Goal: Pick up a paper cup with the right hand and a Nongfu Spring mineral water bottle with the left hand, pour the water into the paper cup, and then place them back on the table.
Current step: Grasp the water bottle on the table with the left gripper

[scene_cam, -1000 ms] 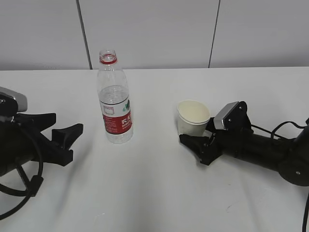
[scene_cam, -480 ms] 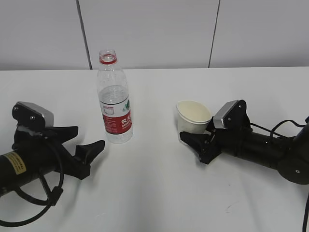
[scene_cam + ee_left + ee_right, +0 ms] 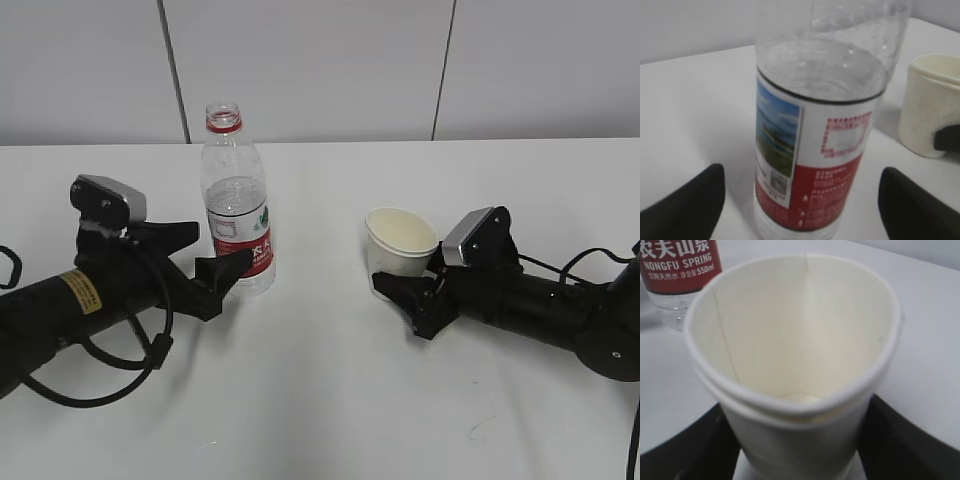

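My left gripper is going to grab the Nongfu Spring bottle next by its labelled lower part (image 3: 240, 235), so that it can pour water into the paper cup (image 3: 400, 240).
The Nongfu Spring bottle (image 3: 238, 210) stands upright and uncapped on the white table (image 3: 320, 400), part full of water. My left gripper (image 3: 215, 250) is open, with one finger on each side of the bottle's lower label. The left wrist view shows clear gaps between the fingers (image 3: 690, 205) and the bottle (image 3: 820, 125). My right gripper (image 3: 405, 278) is shut on the paper cup (image 3: 400, 240), low on its body, and the cup leans slightly. In the right wrist view the empty cup (image 3: 795, 340) sits between both black fingers (image 3: 900, 440), with the bottle (image 3: 680, 270) behind it.
A grey panelled wall (image 3: 320, 70) runs behind the table. Black cables loop beside the left arm (image 3: 100, 390) and trail from the right arm (image 3: 590, 262). The cup also shows at the right in the left wrist view (image 3: 932, 105).
My left arm has moved right across the table until its open fingers straddle the bottle. The right gripper closed on the cup and tipped it slightly, then held still.
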You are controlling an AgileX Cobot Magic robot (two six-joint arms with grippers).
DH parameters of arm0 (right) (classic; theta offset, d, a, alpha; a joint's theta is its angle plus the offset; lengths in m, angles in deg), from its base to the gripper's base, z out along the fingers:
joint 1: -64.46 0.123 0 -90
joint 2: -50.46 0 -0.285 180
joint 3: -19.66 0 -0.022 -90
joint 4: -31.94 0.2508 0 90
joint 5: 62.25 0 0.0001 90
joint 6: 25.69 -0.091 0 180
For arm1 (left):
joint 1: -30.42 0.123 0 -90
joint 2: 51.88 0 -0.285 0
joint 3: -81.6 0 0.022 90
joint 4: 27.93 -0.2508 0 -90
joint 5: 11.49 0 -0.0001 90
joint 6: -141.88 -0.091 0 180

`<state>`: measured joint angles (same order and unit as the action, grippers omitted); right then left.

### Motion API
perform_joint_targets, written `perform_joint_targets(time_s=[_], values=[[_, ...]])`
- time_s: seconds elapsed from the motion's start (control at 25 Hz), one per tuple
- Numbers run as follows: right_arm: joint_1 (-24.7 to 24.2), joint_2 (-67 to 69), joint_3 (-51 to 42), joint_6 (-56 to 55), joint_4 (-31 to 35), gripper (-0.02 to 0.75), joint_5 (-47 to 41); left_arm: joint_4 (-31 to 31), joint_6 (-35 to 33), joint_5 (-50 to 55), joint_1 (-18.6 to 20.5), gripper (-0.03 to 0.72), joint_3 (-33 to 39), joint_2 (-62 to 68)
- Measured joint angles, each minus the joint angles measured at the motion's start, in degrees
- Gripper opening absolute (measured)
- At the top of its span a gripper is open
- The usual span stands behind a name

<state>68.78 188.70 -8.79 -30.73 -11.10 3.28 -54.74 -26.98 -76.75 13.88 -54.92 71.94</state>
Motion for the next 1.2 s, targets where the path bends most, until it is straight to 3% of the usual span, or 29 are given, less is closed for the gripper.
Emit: perform_joint_targets(time_s=[0.2, 0.48, 0.88, 1.08, 1.2], values=[[0.0, 0.0, 0.0, 0.0, -0.1, 0.486, 0.0, -3.5, 3.7, 0.0, 0.0, 0.573, -5.4, 2.8], [0.0, 0.0, 0.0, 0.0, -0.2, 0.486, 0.1, -3.8, 4.6, 0.1, 0.0, 0.566, -8.9, 4.9], [0.0, 0.0, 0.0, 0.0, -1.3, 0.486, 0.1, -4.2, 4.8, 0.3, -0.1, 0.406, -8.9, 4.9], [0.0, 0.0, 0.0, 0.0, -2.3, 0.486, 0.1, -4.1, 4.6, 0.7, -0.1, 0.384, -8.9, 4.8], [0.0, -0.9, 0.0, -1.1, -3.8, 0.486, 0.1, -4.1, 1.9, 6.1, -0.1, 0.383, -8.9, 2.1]])
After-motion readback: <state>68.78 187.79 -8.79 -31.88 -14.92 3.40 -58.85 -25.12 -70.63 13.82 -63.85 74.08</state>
